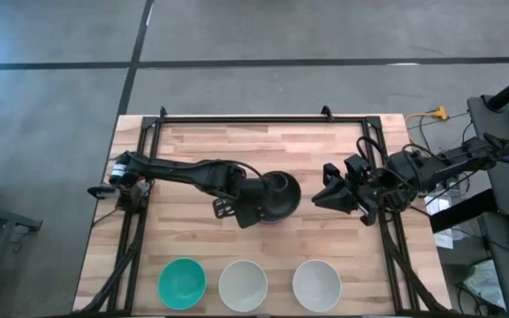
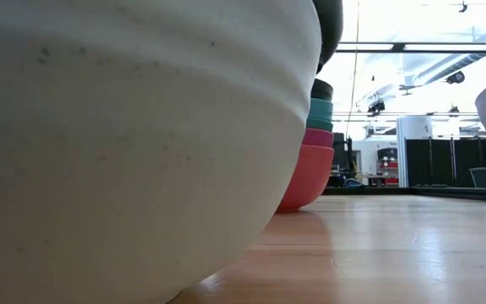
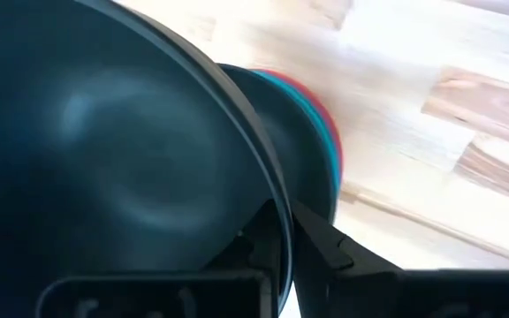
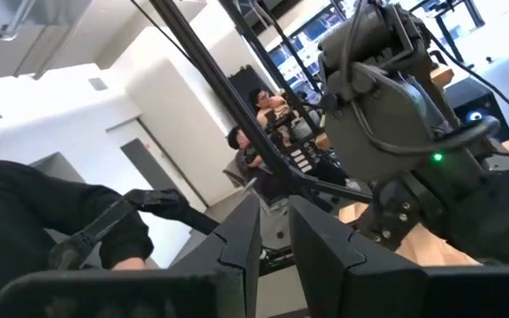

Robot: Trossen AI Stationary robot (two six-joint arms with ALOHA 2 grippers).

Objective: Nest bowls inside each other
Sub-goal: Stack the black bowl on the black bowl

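The stack's inside shows uncovered beside the black bowl's side (image 3: 254, 137), so it's too early for my left gripper to let go of the black bowl. It should lower the bowl about 6 cm into the stack first, then let go.
My left gripper (image 3: 283, 212) is shut on a black bowl (image 1: 278, 194) at mid-table, over a stack of bowls (image 2: 310, 160). In the low view the stack stands on its red bottom bowl, with magenta, teal and black bowls nested above. The held black bowl (image 2: 329, 29) shows above the stack's top; whether they touch cannot be told. A teal bowl (image 1: 182, 283) and two white bowls (image 1: 243, 284) (image 1: 316, 284) stand in a row along the near edge. My right gripper (image 1: 325, 196) waits part open, to the right of the stack, and holds nothing. My left gripper holds the black bowl by its rim (image 3: 268, 190), one finger inside the bowl and one finger (image 3: 325, 238) outside. The bowl is tilted in the hold, above the stack's rims (image 3: 321, 124).
A dark metal frame (image 1: 237, 117) runs along the table's far edge and down both sides. The nearest white bowl (image 2: 125, 135) fills most of the low view. Bare wood (image 1: 193, 146) lies between the arms and the far edge. People show in the room behind, in the right wrist view.
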